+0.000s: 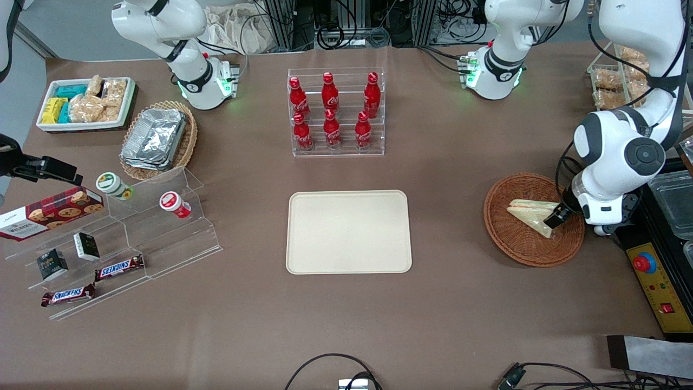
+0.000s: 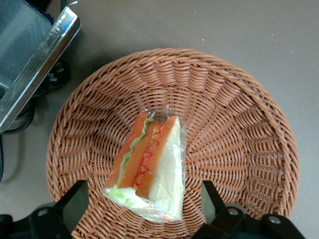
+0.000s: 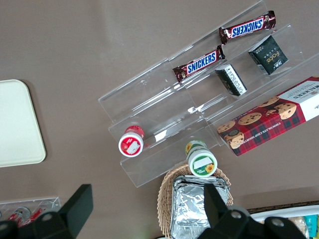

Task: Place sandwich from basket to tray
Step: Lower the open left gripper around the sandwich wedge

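I need to place the sandwich on the tray, so my gripper should first grab the sandwich by its wide end (image 2: 144,191) next.
The clear-wrapped sandwich (image 1: 533,215) (image 2: 149,167), a white-bread wedge with orange and green filling, lies in the reddish-brown wicker basket (image 1: 514,244) (image 2: 234,114) toward the working arm's end of the table. My gripper (image 1: 557,216) (image 2: 144,206) hangs low over the basket, open, with one dark finger (image 2: 75,201) on each side of the sandwich's wide end and a gap between each pad and the wrap. The cream tray (image 1: 348,231) lies flat mid-table with nothing on it.
A clear rack of red cola bottles (image 1: 335,111) stands farther from the front camera than the tray. A box with a red button (image 1: 658,281) and a metal-edged clear container (image 2: 37,64) sit close beside the basket. Snack shelves (image 1: 113,244) lie toward the parked arm's end.
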`<state>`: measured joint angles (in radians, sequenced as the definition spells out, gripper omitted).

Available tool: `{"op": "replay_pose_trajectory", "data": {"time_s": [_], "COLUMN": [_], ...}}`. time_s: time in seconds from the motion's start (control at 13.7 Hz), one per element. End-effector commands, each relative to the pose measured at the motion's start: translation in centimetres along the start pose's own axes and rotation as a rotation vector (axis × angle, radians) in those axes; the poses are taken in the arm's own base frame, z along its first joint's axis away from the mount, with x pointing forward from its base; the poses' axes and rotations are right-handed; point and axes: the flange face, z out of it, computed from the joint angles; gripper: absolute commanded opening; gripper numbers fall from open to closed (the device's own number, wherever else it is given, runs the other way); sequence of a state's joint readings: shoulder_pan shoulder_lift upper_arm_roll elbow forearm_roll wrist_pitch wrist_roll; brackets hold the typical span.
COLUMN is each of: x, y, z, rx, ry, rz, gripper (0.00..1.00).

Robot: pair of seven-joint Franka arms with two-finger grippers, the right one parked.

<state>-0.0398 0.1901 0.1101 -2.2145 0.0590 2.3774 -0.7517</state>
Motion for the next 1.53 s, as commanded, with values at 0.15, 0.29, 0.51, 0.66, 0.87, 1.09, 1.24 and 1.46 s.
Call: {"op": "replay_pose_trajectory", "data": {"time_s": [0.15,0.29,0.51,0.66,0.87,1.09,1.24,1.46], "x": [-0.2,-0.4,-0.6,-0.6,-0.7,-0.8,-0.7,-1.2], "y": [0.0,-0.1,-0.2,-0.1,0.1,0.2,0.2,0.7], "z": [0.6,1.2,2.2,2.8,3.1,2.9,2.8,2.6], "rx": [0.007,-0.001,-0.008,-0.005,-0.010,-0.011,-0.013,-0.012], "ry": [0.015,0.022,0.029,0.027,0.031,0.032,0.035,0.035], "rz": [-0.009,-0.008,-0.011,-0.010,-0.006,-0.003,-0.002,0.016], "gripper": [1.00,1.00,1.00,1.00,1.00,0.60,0.12,0.00]}}
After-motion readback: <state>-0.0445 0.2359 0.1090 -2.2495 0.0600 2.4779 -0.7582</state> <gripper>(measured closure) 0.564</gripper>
